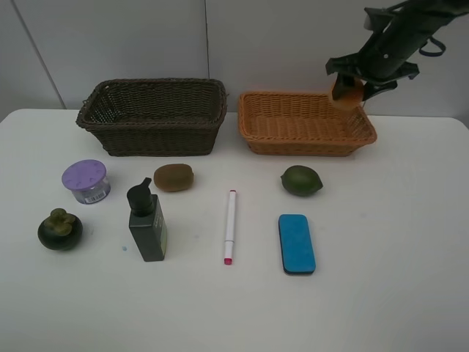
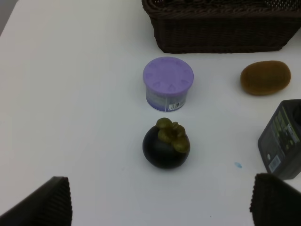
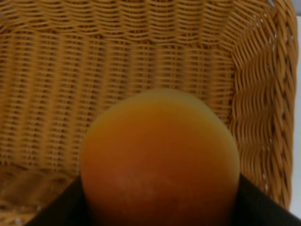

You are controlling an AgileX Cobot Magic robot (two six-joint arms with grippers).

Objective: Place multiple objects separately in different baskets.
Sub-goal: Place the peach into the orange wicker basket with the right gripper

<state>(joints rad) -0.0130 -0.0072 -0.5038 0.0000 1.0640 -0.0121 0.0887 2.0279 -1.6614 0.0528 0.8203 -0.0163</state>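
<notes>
The orange-red fruit hangs above the orange-tan basket's rim in the high view, so the robot's right gripper needs to keep holding it until it is lower.
My right gripper (image 1: 350, 89) is shut on the orange-red fruit (image 1: 347, 91), held above the far right corner of the orange-tan basket (image 1: 293, 141). In the right wrist view the fruit (image 3: 160, 155) fills the space between the fingers, over the basket's weave (image 3: 141, 56). The left gripper (image 2: 160, 202) is open above the table, short of the dark mangosteen (image 2: 165, 146) and the purple-lidded jar (image 2: 168, 82). The dark brown basket (image 1: 154, 138) stands at the back left, with nothing showing inside.
On the table lie the kiwi (image 1: 174, 177), black pump bottle (image 1: 147, 222), white pen (image 1: 230, 226), blue eraser (image 1: 297, 243) and green fruit (image 1: 301, 180). The mangosteen (image 1: 59, 229) and jar (image 1: 86, 181) sit at the left.
</notes>
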